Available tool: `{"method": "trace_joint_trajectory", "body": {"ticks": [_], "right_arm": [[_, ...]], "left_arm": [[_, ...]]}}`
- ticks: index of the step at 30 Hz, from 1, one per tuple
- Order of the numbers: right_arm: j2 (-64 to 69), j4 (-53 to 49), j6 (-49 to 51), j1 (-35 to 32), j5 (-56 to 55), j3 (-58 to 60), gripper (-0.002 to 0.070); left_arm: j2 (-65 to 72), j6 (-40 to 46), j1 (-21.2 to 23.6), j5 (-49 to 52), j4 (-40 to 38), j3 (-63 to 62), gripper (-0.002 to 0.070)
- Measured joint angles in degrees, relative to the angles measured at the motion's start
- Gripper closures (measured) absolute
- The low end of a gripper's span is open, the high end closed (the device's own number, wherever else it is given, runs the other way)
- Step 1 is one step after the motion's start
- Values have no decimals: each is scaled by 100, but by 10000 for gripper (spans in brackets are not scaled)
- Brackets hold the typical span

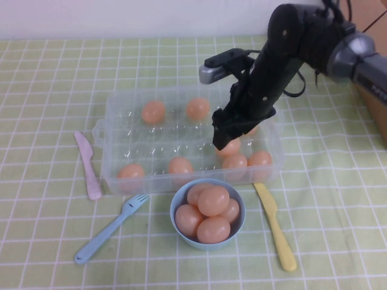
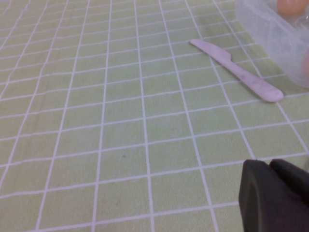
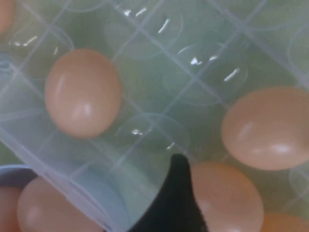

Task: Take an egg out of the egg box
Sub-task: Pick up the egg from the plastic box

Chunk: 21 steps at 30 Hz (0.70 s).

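My right gripper needs to take hold of the peach-orange egg by its rounded sides next, to lift it out of the egg box.
The clear plastic egg box (image 1: pixel 115 121) lies mid-table with several peach-orange eggs in its cells. My right gripper (image 1: pixel 227 140) reaches down into the box's right part, open, its fingers at an egg (image 1: pixel 230 148). In the right wrist view one black finger (image 3: pixel 177 193) touches the side of that egg (image 3: pixel 227 198); the other finger is out of frame. More eggs lie close by (image 3: pixel 83 92) (image 3: pixel 265 128). My left gripper (image 2: pixel 268 166) is shut and empty, low over the tablecloth, away from the box; it is out of the high view.
A light-blue bowl (image 1: pixel 179 232) holding several eggs stands just in front of the box. A pink knife (image 1: pixel 88 164) lies left of the box, a blue fork (image 1: pixel 109 229) front left, a yellow knife (image 1: pixel 275 225) front right. The pink knife (image 2: pixel 236 70) also shows in the left wrist view.
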Motion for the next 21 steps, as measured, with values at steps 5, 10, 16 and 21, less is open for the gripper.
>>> {"method": "trace_joint_trajectory", "body": {"ticks": [5,10,16,21], "right_arm": [[259,-123,0,79,-125,0,126],[454,-422,234,83,-445,0,125],[501,-512,292,83,-730,-4,125],[587,-515,305,83,-780,-17,166]], "left_arm": [[0,0,0,0,0,0,678],[0,0,0,0,0,0,678],[0,0,0,0,0,0,678],[0,0,0,0,2,0,678]]}}
